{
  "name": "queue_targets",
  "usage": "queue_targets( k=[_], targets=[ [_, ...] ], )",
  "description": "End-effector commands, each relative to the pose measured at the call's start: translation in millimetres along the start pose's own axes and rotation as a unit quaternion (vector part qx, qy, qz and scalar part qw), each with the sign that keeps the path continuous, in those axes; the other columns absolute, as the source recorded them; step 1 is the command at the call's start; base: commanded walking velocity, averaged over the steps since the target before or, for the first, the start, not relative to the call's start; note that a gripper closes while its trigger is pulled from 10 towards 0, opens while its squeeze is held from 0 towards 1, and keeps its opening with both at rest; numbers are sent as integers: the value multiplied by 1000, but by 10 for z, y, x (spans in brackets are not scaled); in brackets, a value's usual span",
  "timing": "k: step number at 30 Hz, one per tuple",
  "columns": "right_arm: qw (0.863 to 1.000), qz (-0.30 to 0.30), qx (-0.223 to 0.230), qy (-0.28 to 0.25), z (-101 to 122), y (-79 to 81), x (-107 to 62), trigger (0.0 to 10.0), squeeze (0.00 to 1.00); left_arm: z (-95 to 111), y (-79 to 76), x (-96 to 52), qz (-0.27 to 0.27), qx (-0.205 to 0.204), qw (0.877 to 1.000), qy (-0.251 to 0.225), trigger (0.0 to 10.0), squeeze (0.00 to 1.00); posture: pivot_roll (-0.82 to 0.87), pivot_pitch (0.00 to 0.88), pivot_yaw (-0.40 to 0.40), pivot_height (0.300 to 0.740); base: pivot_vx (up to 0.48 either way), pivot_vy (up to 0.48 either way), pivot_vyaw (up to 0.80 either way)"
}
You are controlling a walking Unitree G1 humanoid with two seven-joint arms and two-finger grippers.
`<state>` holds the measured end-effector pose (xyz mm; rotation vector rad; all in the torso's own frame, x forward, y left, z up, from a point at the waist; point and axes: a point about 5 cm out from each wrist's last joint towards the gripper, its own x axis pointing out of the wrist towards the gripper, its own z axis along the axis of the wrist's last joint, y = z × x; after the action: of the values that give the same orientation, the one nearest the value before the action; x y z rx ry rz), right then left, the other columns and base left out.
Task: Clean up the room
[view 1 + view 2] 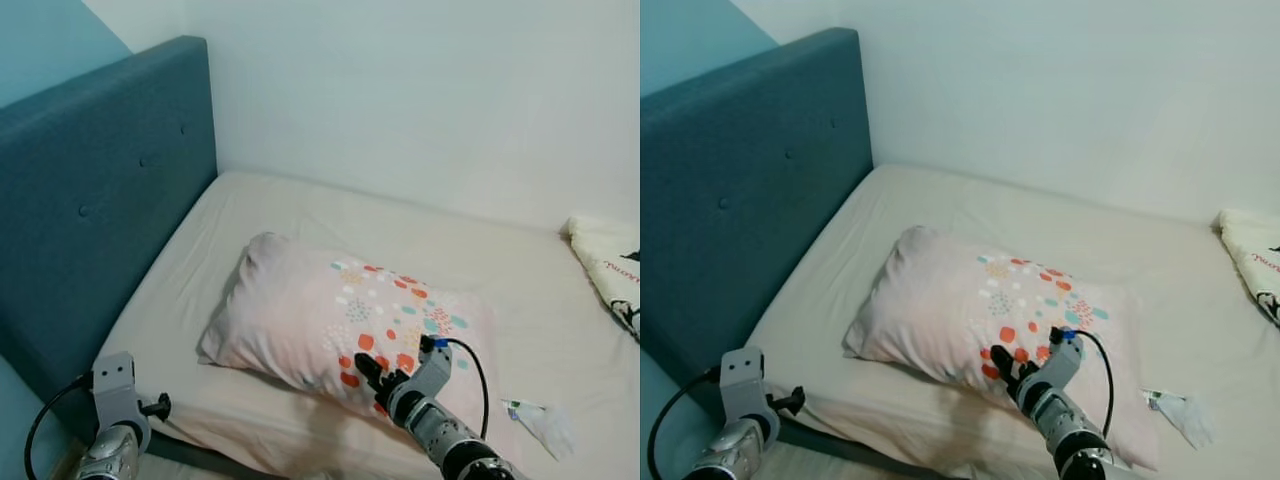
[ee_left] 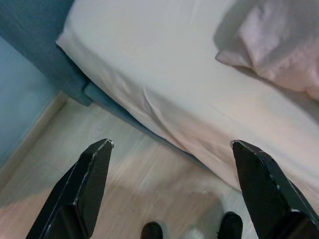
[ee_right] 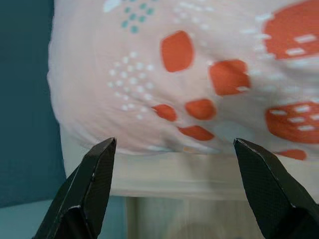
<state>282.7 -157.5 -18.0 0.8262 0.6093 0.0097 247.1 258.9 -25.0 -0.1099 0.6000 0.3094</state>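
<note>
My right gripper grabs the pillow by the middle of its long edge (image 1: pixel 352 402) next, since the pillow (image 1: pixel 330 320) has soft ends reaching far to both sides.
A pale pink pillow (image 1: pixel 330 320) with orange and teal spots lies on the bed (image 1: pixel 300 215), angled across the mattress. My right gripper (image 1: pixel 368 376) stands open right at the pillow's near edge, its fingers (image 3: pixel 94 174) spread in front of the spotted cover (image 3: pixel 199 79). My left gripper (image 2: pixel 169 149) is open too, held low off the bed's near left corner, above the floor and close to the mattress edge (image 2: pixel 164 124). A small crumpled clear wrapper (image 1: pixel 538 420) lies on the sheet to the right of the pillow.
A tall blue padded headboard (image 1: pixel 100 190) runs along the left side of the bed. A white wall (image 1: pixel 420 90) stands behind it. A folded patterned cloth (image 1: pixel 610 265) lies at the far right edge. Pale wooden floor (image 2: pixel 99 199) shows beside the bed.
</note>
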Motion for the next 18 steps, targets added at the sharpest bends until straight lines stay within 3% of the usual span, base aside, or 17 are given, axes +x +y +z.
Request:
queue_targets(
  k=[1,6,14,18],
  targets=[
    [1000,-14,26,-7,3,-62,-24,10000,0,-9,6,-1,0,6,1000,3,10000,0,-9,0,-104,640,0,0,0],
    [998,-22,55,-19,11,-99,-39,10000,0,-33,7,-8,0,7,1000,6,10000,0,-3,0,-106,625,0,0,0],
    [997,-24,65,-15,-31,-114,-47,10000,0,-84,49,-28,3,13,1000,11,10000,0,8,0,-105,605,0,0,0],
    [996,-1,87,-25,-18,-64,-33,10000,0,-86,104,-39,5,22,1000,9,10000,0,36,0,-109,585,0,0,0]
  ],
)
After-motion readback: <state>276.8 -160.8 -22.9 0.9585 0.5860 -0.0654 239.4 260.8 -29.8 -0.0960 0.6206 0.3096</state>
